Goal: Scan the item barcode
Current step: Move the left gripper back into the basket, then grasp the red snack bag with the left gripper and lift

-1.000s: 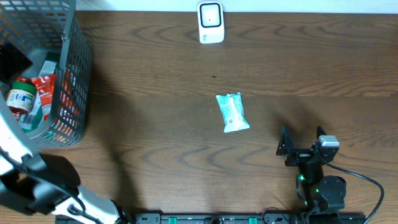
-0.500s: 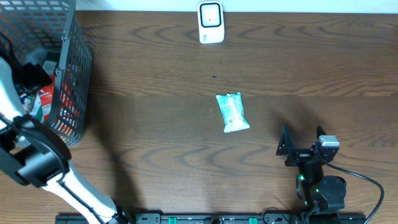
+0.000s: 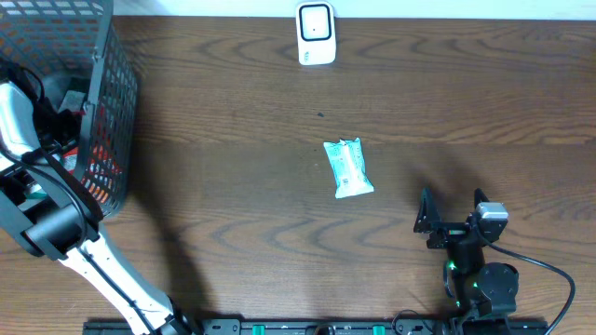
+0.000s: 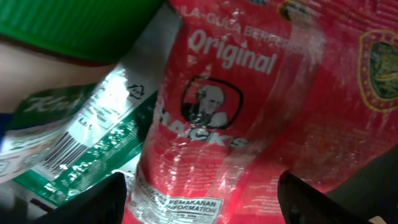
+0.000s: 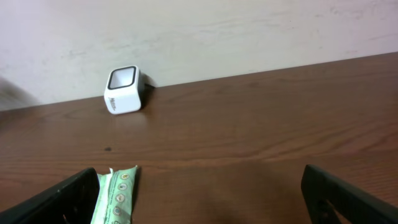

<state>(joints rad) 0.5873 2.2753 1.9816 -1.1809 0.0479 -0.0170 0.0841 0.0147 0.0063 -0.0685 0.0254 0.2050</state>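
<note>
The red packet would stay in the basket if I raised my left gripper now, because its fingers are wide open around the packet's lower end.
My left gripper is down inside the wire basket, jaws open. Its dark fingertips stand on either side of the lower end of a red "Hacks Original" candy packet. Whether they press on the packet I cannot tell. In the overhead view the left arm reaches into the basket and hides the gripper. A white barcode scanner stands at the table's far edge. My right gripper is open near the front right, with nothing between its fingers.
A light green wipes packet lies mid-table, left of and beyond my right gripper. In the basket, a green-lidded jar and a green-and-white sachet with a barcode lie beside the red packet.
The left arm has pushed deeper into the basket, down to the red packet, and its jaws have narrowed a little. The right arm has not moved.
</note>
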